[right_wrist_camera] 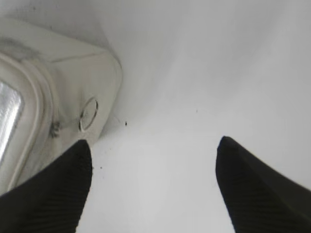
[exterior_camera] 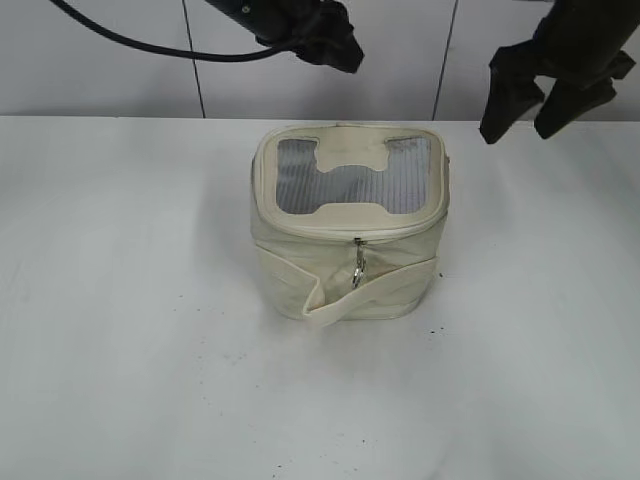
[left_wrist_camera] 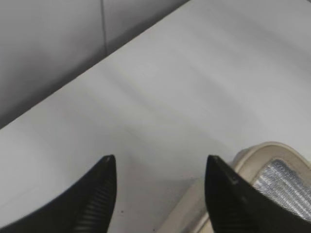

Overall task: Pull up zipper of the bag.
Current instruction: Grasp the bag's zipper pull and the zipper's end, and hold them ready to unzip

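I should next grip the bag by its narrow back rim [exterior_camera: 385, 127] [left_wrist_camera: 193, 206] with my left gripper, because the bag's boxy body is much wider than my open fingers.
The cream-white bag [exterior_camera: 350, 270] stands in the middle of the white table, grey ribbed top panel [exterior_camera: 352, 180] facing up. Its zipper track [exterior_camera: 300, 226] runs round the panel rim, and a silver pull [exterior_camera: 358, 262] hangs at the front. Another pull with a wire ring [right_wrist_camera: 88, 114] hangs on the bag's side [right_wrist_camera: 73, 82] in the right wrist view. My left gripper [exterior_camera: 330, 45] is open and empty, high behind the bag; a bag corner [left_wrist_camera: 265, 160] shows beside its right finger [left_wrist_camera: 160, 158]. My right gripper [exterior_camera: 530, 125] is open and empty, above and right of the bag [right_wrist_camera: 153, 145].
The white table [exterior_camera: 120, 300] spreads around the bag on all sides. A grey panelled wall [exterior_camera: 100, 60] stands behind the table's far edge. A black cable [exterior_camera: 150, 45] hangs from the left arm.
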Tool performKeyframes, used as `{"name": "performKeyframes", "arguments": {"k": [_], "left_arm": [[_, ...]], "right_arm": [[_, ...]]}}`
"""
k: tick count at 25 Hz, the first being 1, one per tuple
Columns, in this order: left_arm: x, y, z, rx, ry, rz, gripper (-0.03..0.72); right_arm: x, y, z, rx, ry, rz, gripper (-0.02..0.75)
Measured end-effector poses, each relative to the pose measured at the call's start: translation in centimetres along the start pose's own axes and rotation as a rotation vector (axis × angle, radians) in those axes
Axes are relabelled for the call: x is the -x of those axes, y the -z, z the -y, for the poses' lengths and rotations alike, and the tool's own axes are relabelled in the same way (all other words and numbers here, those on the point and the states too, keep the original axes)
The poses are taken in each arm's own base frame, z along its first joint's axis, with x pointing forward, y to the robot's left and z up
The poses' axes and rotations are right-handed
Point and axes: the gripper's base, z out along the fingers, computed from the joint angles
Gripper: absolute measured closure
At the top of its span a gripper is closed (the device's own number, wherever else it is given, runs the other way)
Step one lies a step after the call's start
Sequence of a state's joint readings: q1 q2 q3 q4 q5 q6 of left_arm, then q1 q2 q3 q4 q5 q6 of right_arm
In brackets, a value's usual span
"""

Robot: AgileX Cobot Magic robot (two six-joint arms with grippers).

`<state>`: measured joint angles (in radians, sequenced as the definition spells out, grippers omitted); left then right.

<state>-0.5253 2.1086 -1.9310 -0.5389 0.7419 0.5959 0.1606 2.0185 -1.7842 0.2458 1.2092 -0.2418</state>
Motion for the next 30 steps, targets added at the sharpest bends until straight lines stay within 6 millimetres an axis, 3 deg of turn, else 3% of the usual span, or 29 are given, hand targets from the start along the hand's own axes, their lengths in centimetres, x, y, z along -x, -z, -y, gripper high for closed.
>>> {"name": "performKeyframes", "arguments": {"k": [9,19,22,26,27,30], "left_arm": [[-1.5,-5.1,0.6,-0.247,-0.077,-0.139,0.244],[-2.2,-7.2,2.2,-0.35,-0.088,-0.191,0.247],[-2.3,-7.3,2.1,-0.343,-0.1,-0.196,0.326],[-2.4,-7.3,2.0,-0.334,-0.113,-0.203,0.598],[-2.4,-7.3,2.0,-0.336,-0.113,-0.206,0.635],[-2.4,-7.3,2.1,-0.337,-0.113,-0.208,0.641]], "right_arm": [[-3.5,-1.0,-0.2,0.014,0.029,-0.108,0.146],[-4.6,-2.0,-0.2,0.034,0.034,-0.155,0.147],[-5.1,-2.7,-0.2,0.045,0.056,-0.167,0.147],[-5.7,-4.3,0.1,0.042,0.114,-0.125,0.147],[-5.8,-4.8,0.1,0.043,0.13,-0.105,0.147],[-6.5,-6.2,0.1,0.063,0.193,-0.063,0.147]]}}
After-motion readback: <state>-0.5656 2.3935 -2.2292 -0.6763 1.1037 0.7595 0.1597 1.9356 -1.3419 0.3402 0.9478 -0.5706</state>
